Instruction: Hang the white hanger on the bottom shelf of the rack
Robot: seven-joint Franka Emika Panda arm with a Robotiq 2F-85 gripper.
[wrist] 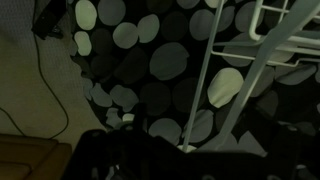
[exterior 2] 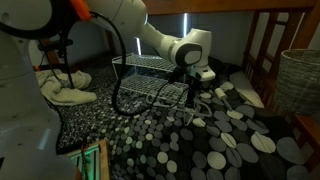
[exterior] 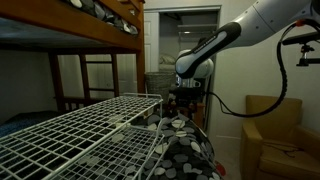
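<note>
The white hanger has two thin bars that meet, and my gripper will grab it there. The rest of the hanger stays free to hang on the bottom shelf.
The rack (exterior: pixel 90 125) fills the foreground of an exterior view with its two white wire-grid tiers; it also stands behind the arm in an exterior view (exterior 2: pixel 150 72). The bottom shelf (exterior: pixel 120 150) is the lower grid. My gripper (exterior: pixel 186 100) is at the rack's far end, low over the dotted bedspread (exterior 2: pixel 190 88). In the wrist view two thin white bars (wrist: pixel 203 80) run from the grid corner (wrist: pixel 290 40) down to my dark jaws (wrist: pixel 190 160). I cannot tell whether they belong to the white hanger or are rack legs. The jaws are in shadow.
A brown wooden bunk bed (exterior: pixel 100 30) stands behind the rack. A brown armchair (exterior: pixel 275 130) is at the right. The black bedspread with pale dots (exterior 2: pixel 220 140) covers the bed. A wicker basket (exterior 2: pixel 300 80) and white cloths (exterior 2: pixel 65 90) lie at the edges.
</note>
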